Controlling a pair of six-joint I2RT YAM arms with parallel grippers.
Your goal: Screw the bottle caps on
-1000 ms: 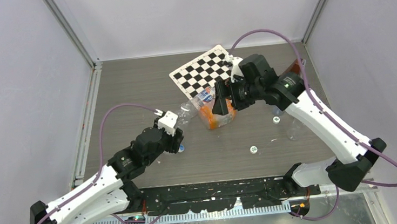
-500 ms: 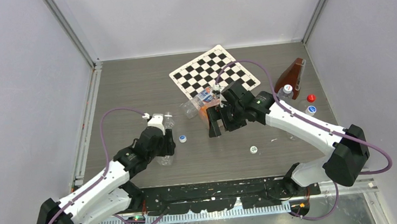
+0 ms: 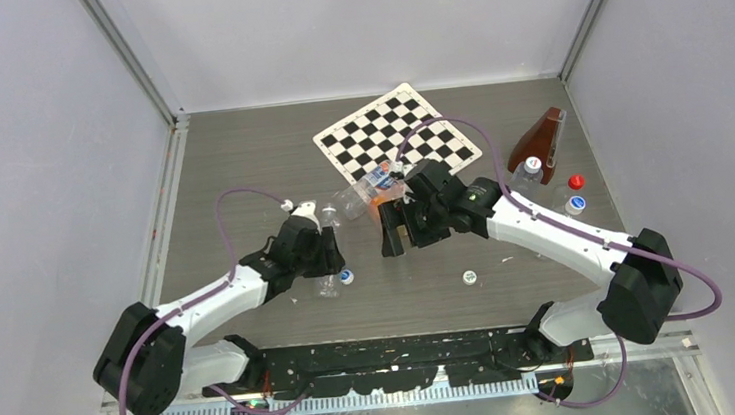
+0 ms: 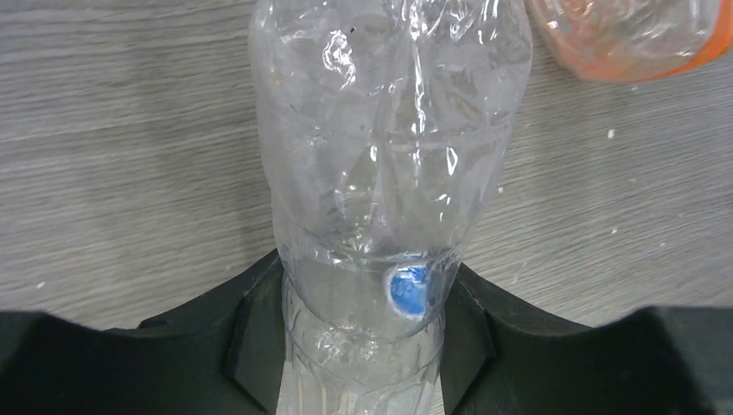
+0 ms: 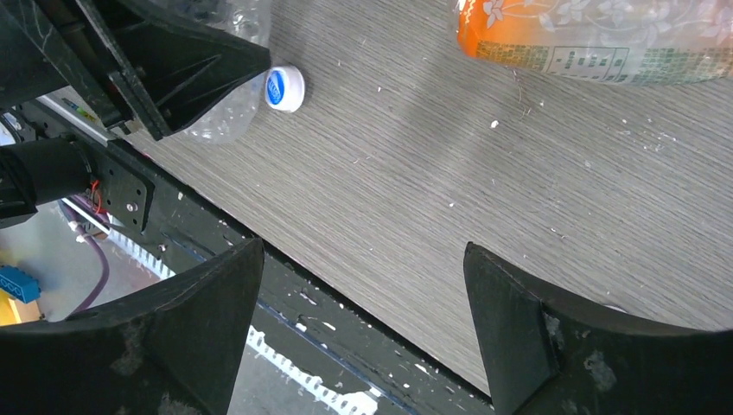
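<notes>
I should grab the white cap by its sides with my right gripper next, with its blue top inward. The cap's open end then stays free to screw on.
My left gripper [image 3: 325, 258] is shut on a clear, crumpled plastic bottle [image 3: 328, 285]; in the left wrist view the bottle [image 4: 380, 173] stands between both fingers of the gripper [image 4: 363, 303]. A white bottle cap with a blue top [image 3: 346, 277] lies on the table right beside it, shows through the bottle [image 4: 408, 290], and appears in the right wrist view [image 5: 284, 88]. A second white cap [image 3: 469, 277] lies near the front edge. My right gripper [image 3: 398, 233] is open and empty above the table, to the right of the first cap, with its jaws wide apart [image 5: 361, 259].
An orange bottle [image 5: 605, 35] and a clear labelled bottle [image 3: 364, 190] lie behind the right gripper. A checkerboard [image 3: 395, 135] lies at the back. A brown bottle [image 3: 536, 137], a small capped bottle [image 3: 531, 167], a red cap [image 3: 575, 181] and another white cap [image 3: 573, 204] sit at right.
My left gripper has carried the clear bottle down, close to the blue-topped cap. My right gripper came down and left from above the orange bottle, staying open.
</notes>
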